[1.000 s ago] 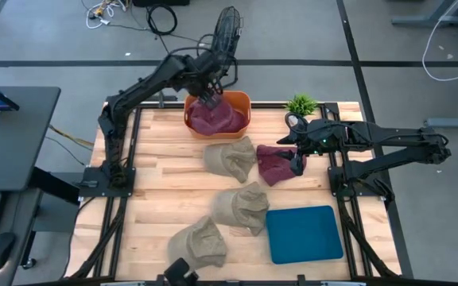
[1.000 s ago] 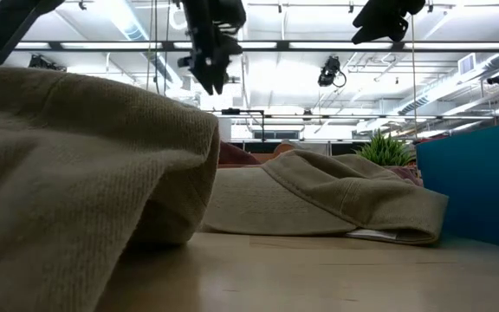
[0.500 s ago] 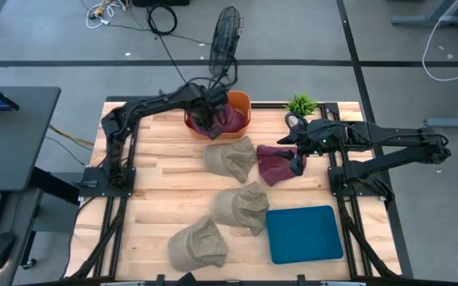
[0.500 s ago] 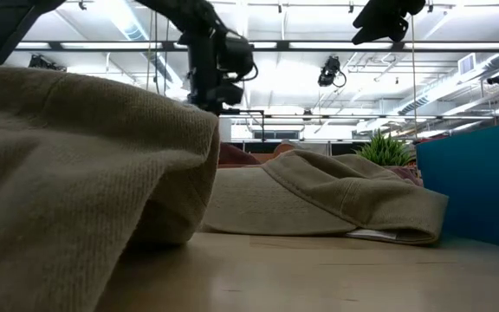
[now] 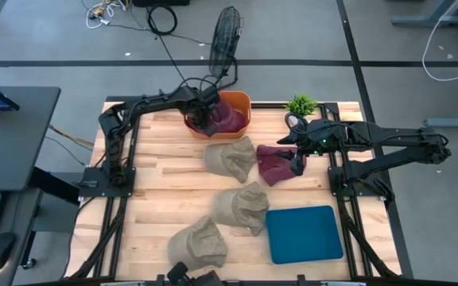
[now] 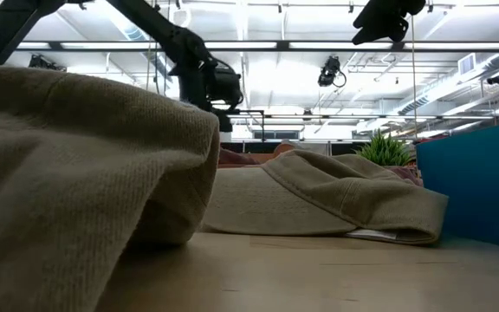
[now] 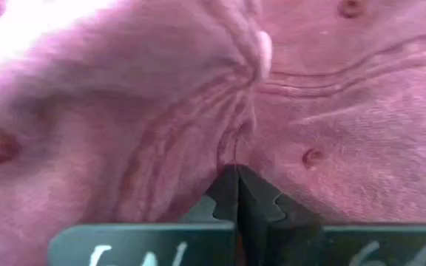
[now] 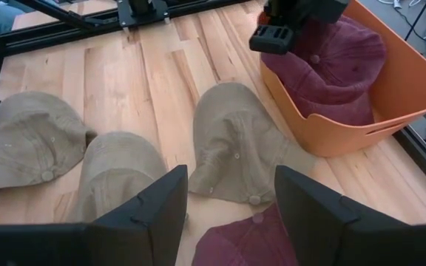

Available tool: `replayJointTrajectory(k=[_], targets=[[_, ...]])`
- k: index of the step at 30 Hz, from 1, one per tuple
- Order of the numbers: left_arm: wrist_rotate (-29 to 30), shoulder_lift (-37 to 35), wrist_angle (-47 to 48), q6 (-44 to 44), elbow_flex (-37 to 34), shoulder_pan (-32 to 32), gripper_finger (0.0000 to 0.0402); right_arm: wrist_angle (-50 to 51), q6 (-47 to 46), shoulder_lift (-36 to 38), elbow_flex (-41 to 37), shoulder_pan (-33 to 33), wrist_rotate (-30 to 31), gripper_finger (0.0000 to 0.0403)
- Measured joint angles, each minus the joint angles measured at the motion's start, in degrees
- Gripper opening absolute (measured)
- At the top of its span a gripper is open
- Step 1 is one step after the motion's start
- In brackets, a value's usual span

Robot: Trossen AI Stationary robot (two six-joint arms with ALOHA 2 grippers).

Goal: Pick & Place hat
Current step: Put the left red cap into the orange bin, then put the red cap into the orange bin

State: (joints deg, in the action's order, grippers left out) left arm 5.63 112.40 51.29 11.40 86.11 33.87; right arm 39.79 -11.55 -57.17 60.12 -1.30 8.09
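The maroon hat is on the table. My right gripper should grab it by its top (image 5: pixel 273 165) next, so that it can go to the orange basket (image 5: pixel 243 102).
A maroon hat (image 5: pixel 223 119) lies in the orange basket (image 5: pixel 243 102) at the table's far edge; it also shows in the right wrist view (image 8: pixel 331 63). My left gripper (image 5: pixel 203 119) is down in the basket's left part, shut on this hat's cloth (image 7: pixel 237 193). A second maroon hat (image 5: pixel 273 164) lies on the table right of centre. My right gripper (image 8: pixel 228 222) is open and hovers at that hat's right edge (image 5: pixel 296 161). Three tan hats (image 5: pixel 230 157), (image 5: pixel 241 206), (image 5: pixel 199 242) lie on the wood. My left gripper pinches a raised fold of the maroon hat's crown (image 7: pixel 241 137) between its shut fingertips (image 7: pixel 228 188). The cloth puckers into creases that run toward the tips. The fingers come from above and from the table's left, slanting down. The hat rests in the basket.
A blue tray (image 5: pixel 303 233) lies near the front right. A small green plant (image 5: pixel 300 104) stands right of the basket. A fan (image 5: pixel 227 32) stands behind the table. In the low view a tan hat (image 6: pixel 76 182) fills the foreground.
My left gripper has come down from above the basket into it and a little toward the table's left edge, and the arm has dropped low over the table. It now sits on the maroon hat there. My right arm has kept still.
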Motion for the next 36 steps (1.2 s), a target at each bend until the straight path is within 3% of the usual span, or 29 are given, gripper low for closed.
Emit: replayJointTrajectory(k=[12, 22, 27, 31, 36], targets=[[-2.83, 0.04, -5.07, -0.33, -5.88, 3.87, 0.0002, 0.20, 0.02, 0.00, 0.00, 0.00, -0.12, 0.0210], [-3.79, -0.35, -2.79, -2.18, 1.37, 3.10, 0.0002, 0.16, 0.02, 0.00, 0.00, -0.02, -0.13, 0.0210], [-5.11, -0.33, 9.99, -2.21, 11.23, 3.03, 0.0002, 2.25, 0.00, -0.19, 0.00, -0.18, 0.31, 0.0210], [-5.72, -0.45, 21.71, -5.74, 23.63, 1.81, 0.0002, 9.24, -3.28, -2.66, -0.01, -1.64, 0.03, 0.0210], [-5.83, -0.79, 28.29, -6.62, 41.21, -0.14, 0.0002, 13.83, -6.50, -9.65, -0.04, -4.34, 0.01, 0.0210]])
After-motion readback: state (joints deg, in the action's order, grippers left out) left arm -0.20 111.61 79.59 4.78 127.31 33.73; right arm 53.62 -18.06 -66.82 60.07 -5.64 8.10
